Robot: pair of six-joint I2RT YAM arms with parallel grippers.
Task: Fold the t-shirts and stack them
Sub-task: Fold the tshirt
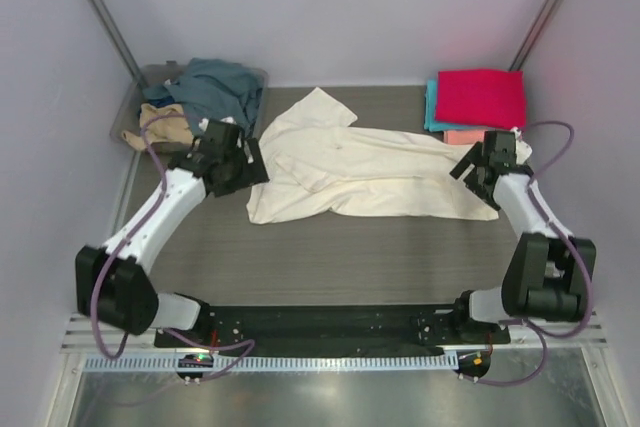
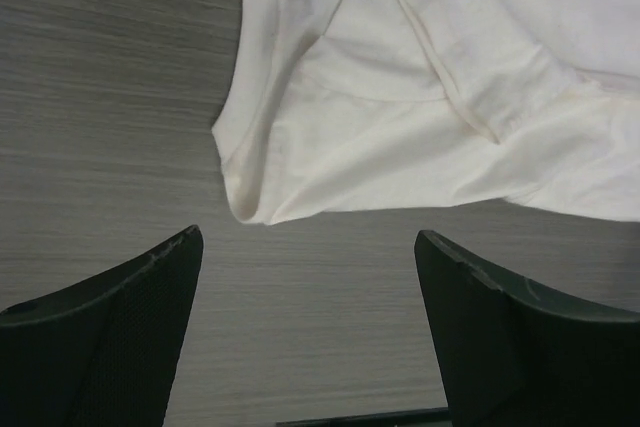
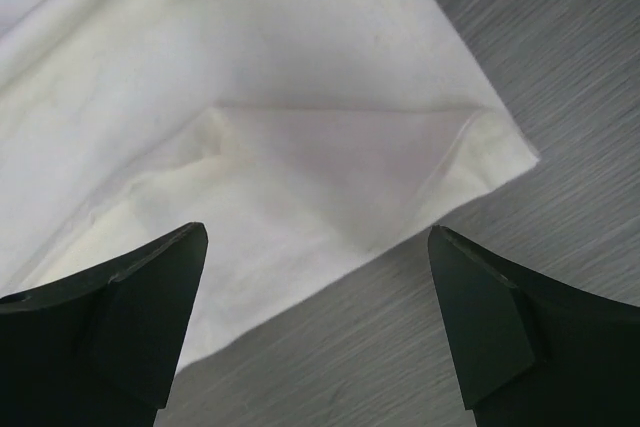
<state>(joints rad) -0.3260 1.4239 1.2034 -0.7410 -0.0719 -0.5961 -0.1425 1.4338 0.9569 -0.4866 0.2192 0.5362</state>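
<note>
The cream t-shirt's folded-over hem corner is next for the right gripper to grab, so that it can draw the shirt's near edge straight and flat for folding.
A large cream t-shirt (image 1: 350, 172) lies spread and rumpled across the middle of the dark table. My left gripper (image 1: 252, 162) hovers at the shirt's left edge, jaws wide apart and empty; its wrist view shows a sleeve and collar fold (image 2: 400, 97) just ahead of the open gripper (image 2: 308, 247). My right gripper (image 1: 470, 172) stands open at the shirt's right end, with a folded-over hem corner (image 3: 400, 167) lying in front of its gripper (image 3: 318, 242). A stack of folded shirts, magenta-red (image 1: 480, 97) on teal and salmon-pink, sits at the back right.
A clear plastic bin (image 1: 135, 107) at the back left holds a slate-blue shirt (image 1: 215, 87) and a tan one (image 1: 168, 122). Grey walls close in on both sides. Bare table (image 1: 340, 257) stretches between the shirt and the arm bases.
</note>
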